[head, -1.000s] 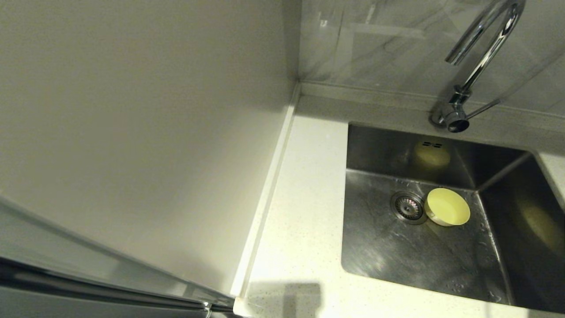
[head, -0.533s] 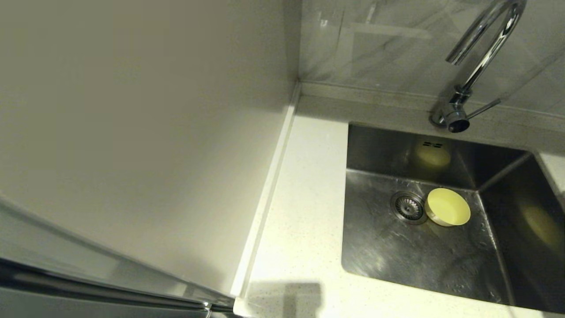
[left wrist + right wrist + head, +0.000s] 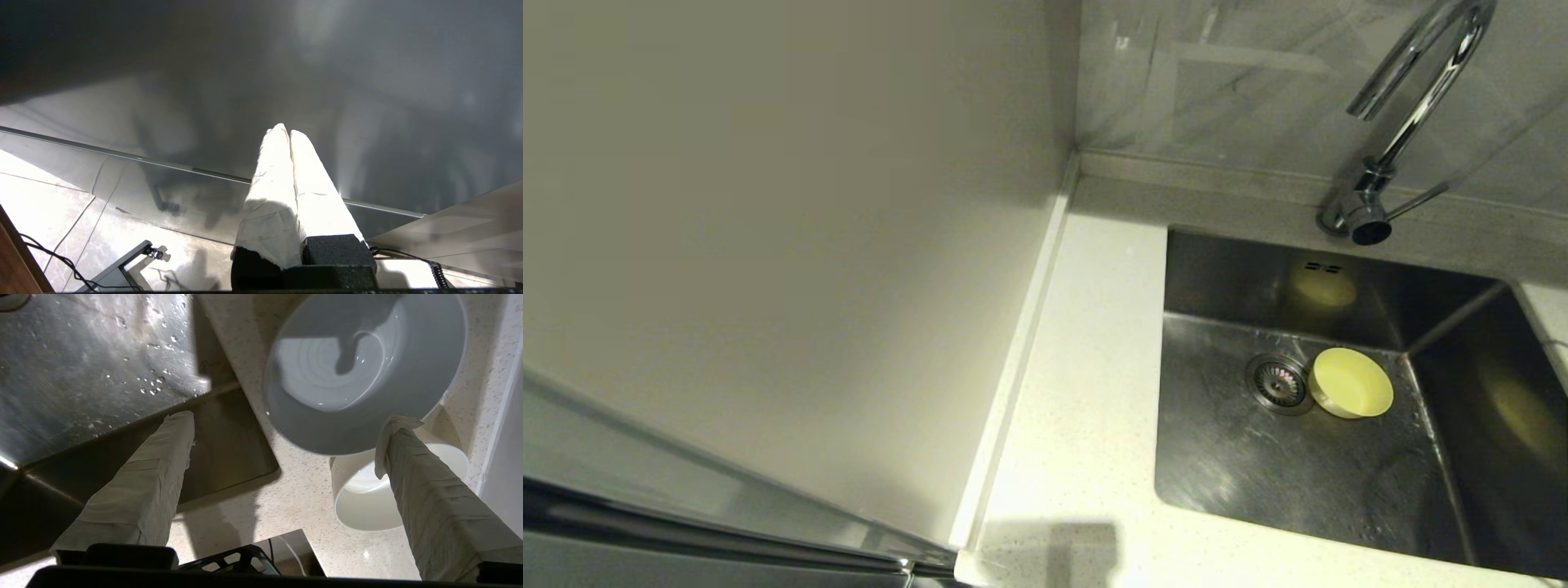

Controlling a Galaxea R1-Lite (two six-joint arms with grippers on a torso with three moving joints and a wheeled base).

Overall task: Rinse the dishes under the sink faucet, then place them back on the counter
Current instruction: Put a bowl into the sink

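My right gripper pinches the pale blue-grey bowl by its thin rim (image 3: 338,453) next, since the bowl spreads wider than my open fingers.
The yellow bowl (image 3: 1351,382) lies tilted on the floor of the sink (image 3: 1258,457), touching the drain strainer (image 3: 1279,382). The faucet (image 3: 1413,98) rises at the back, its side lever (image 3: 1417,200) pointing right. In the right wrist view my right gripper (image 3: 288,420) is open over the speckled counter (image 3: 294,490) by the sink's corner. The pale blue-grey bowl (image 3: 359,355) stands just beyond it, one fingertip (image 3: 398,428) at its rim. The white bowl (image 3: 367,498) sits under that finger. My left gripper (image 3: 286,130) is shut and empty, away from the sink.
A cream wall panel (image 3: 768,245) borders the counter strip (image 3: 1078,392) left of the sink, with a raised edge strip (image 3: 1013,367) between them. Water drops dot the sink floor (image 3: 155,384). Neither arm shows in the head view.
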